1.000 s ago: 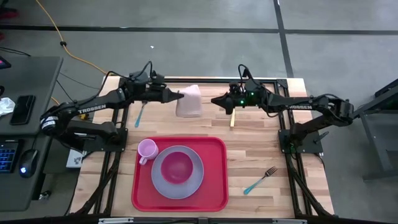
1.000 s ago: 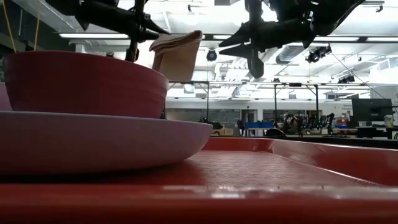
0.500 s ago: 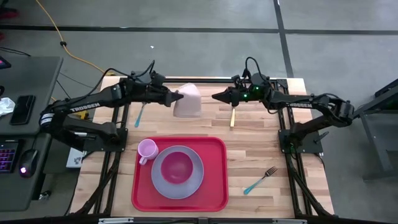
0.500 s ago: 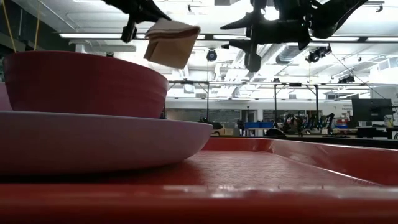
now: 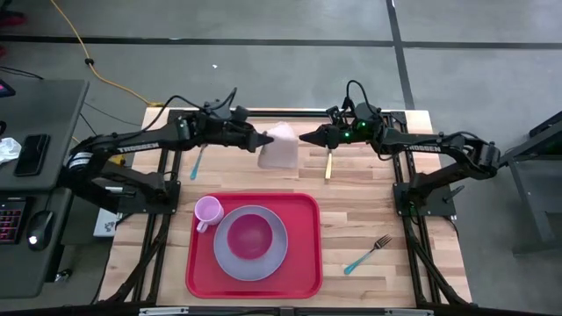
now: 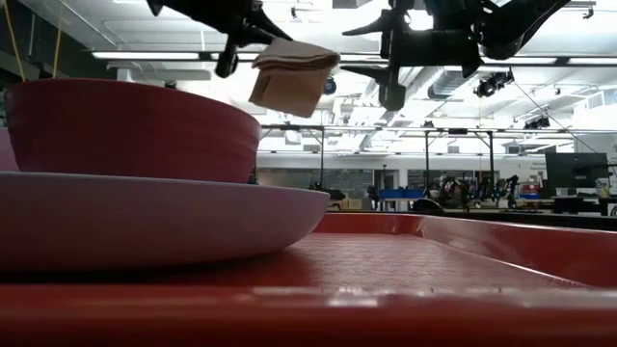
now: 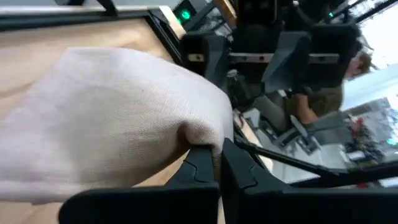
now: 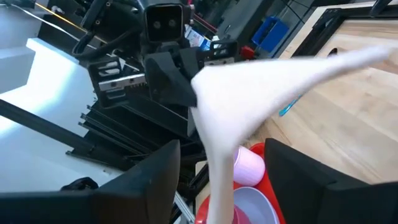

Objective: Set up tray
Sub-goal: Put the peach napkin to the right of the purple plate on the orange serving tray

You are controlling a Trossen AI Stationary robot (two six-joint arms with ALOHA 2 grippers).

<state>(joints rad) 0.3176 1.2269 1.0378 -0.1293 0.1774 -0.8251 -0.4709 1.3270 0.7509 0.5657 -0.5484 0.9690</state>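
Note:
The pale napkin will go along the red tray's side (image 5: 306, 233). My right gripper will grab the pale napkin by its free edge (image 5: 295, 140) first.
My left gripper (image 5: 266, 141) is shut on a pale folded napkin (image 5: 281, 147) and holds it in the air over the table's far middle. In the low view the napkin (image 6: 294, 75) hangs tilted, well above the red tray (image 5: 303, 263). My right gripper (image 5: 304, 137) faces it from the right, open, its fingers standing either side of the napkin's free edge (image 8: 217, 143) without a visible touch. On the tray rest a grey plate (image 5: 224, 259) with a dark red bowl (image 5: 251, 235) and a pink cup (image 5: 207, 211). My left gripper pinches the napkin's left edge (image 7: 200, 134) between its two fingers (image 7: 245, 174). The fingers come in level from the table's left. The cloth bunches into a fold at the pinch. The napkin is lifted clear and droops away from the fingers, slack.
A teal-handled fork (image 5: 367, 253) lies on the wood right of the tray. A teal spoon (image 5: 198, 161) lies under the left arm, and a teal-handled knife (image 5: 327, 165) lies under the right gripper. Bare wood shows between the tray and the grippers.
My left gripper has carried the napkin up and toward the table's right, closer to my right gripper, and the napkin has tipped. My right gripper has opened partway and otherwise stayed near its place.

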